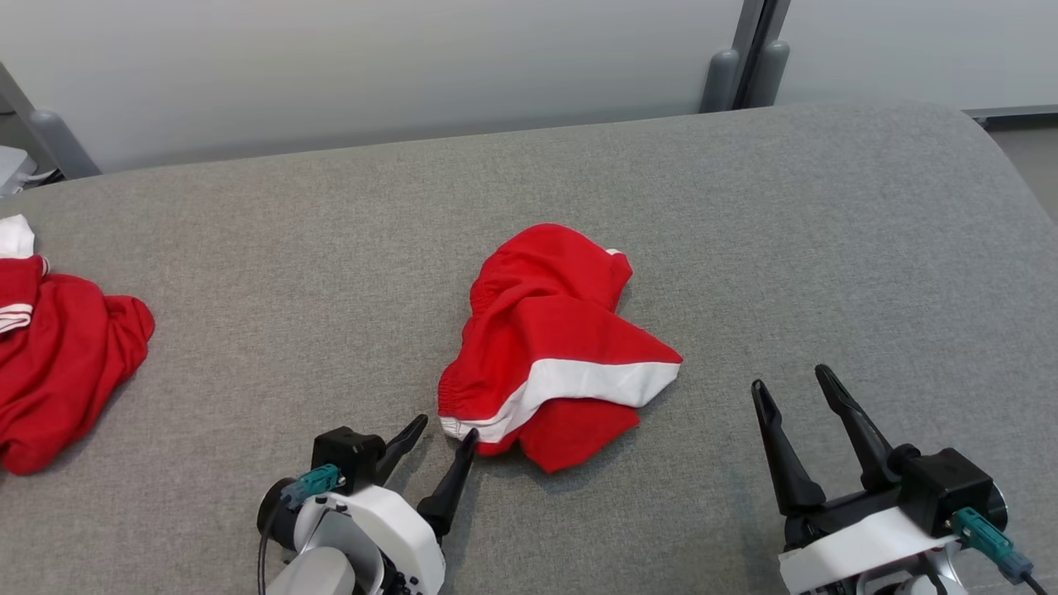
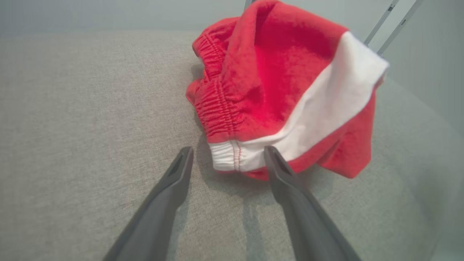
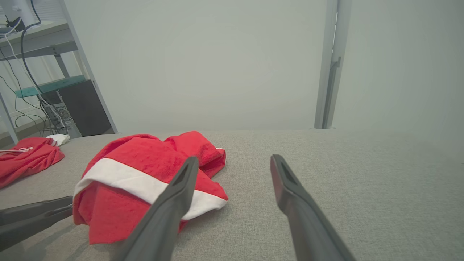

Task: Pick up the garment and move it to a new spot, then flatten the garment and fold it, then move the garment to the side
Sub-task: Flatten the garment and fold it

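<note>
The garment has its white waistband corner standing up at its edge while the rest lies slack, so my left gripper will next pick up the garment by that corner.
A crumpled red garment with a white stripe and an elastic waistband lies in a heap in the middle of the grey padded table. My left gripper is open at the heap's near left corner, its fingertips just short of the white waistband end. In the left wrist view the garment rises right in front of the open left gripper. My right gripper stands open over bare table to the right of the garment. The right wrist view shows the garment left of the right gripper.
A second red garment with white trim lies bunched at the table's left edge, also seen as a red heap. A pale wall runs behind the table, with a metal post at the back right and a shelf with cables.
</note>
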Controlling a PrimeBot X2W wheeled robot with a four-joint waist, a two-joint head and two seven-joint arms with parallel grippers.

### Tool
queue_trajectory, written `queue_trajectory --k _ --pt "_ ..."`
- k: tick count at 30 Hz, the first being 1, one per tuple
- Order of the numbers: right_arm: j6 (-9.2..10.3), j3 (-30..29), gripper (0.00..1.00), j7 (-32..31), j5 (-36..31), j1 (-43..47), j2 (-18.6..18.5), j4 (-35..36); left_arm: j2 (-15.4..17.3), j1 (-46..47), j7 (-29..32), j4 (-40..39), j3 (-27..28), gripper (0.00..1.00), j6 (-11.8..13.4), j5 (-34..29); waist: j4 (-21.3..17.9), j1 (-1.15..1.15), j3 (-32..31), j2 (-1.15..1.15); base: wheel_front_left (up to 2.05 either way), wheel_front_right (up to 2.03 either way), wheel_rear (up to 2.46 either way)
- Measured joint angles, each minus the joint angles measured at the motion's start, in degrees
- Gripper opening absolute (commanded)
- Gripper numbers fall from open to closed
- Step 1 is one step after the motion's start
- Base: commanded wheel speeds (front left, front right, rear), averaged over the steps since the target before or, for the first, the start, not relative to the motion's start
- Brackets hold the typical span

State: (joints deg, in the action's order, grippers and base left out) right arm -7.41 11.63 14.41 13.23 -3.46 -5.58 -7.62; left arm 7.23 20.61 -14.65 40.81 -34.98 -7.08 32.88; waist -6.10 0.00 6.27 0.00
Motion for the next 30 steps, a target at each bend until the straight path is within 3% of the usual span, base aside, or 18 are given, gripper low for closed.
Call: queue_trajectory --k 17,18,19,21,30 --pt "0.0 0.1 1.0 0.0 -0.1 -0.8 -0.2 0.8 -0.4 2.0 0.0 3.1 -2.6 0.99 0.0 4.1 -1.8 0.0 -0.8 0.0 0.0 0.0 0.0" --pt "0.0 0.1 1.0 0.0 -0.1 -0.8 -0.2 0.9 -0.4 2.0 0.0 3.4 -2.9 0.49 0.0 4.7 -1.9 0.0 -0.9 0.0 0.0 0.0 0.0" --pt "0.0 0.0 1.0 0.0 -0.1 -0.8 -0.3 1.0 -0.4 2.0 0.0 3.6 -3.2 0.38 0.0 5.1 -2.0 0.0 -1.1 0.0 0.0 0.0 0.0" --pt "0.0 0.0 1.0 0.0 -0.1 -0.8 -0.4 1.2 -0.3 2.0 0.0 4.0 -3.5 0.0 0.0 5.6 -2.1 0.0 -1.2 0.0 0.0 0.0 0.0" --pt "0.0 -0.3 1.0 0.0 -0.1 -0.7 -0.4 1.3 0.9 2.0 0.0 3.8 -5.1 0.0 0.0 7.1 -1.4 0.0 -1.5 0.0 0.0 0.0 0.0"
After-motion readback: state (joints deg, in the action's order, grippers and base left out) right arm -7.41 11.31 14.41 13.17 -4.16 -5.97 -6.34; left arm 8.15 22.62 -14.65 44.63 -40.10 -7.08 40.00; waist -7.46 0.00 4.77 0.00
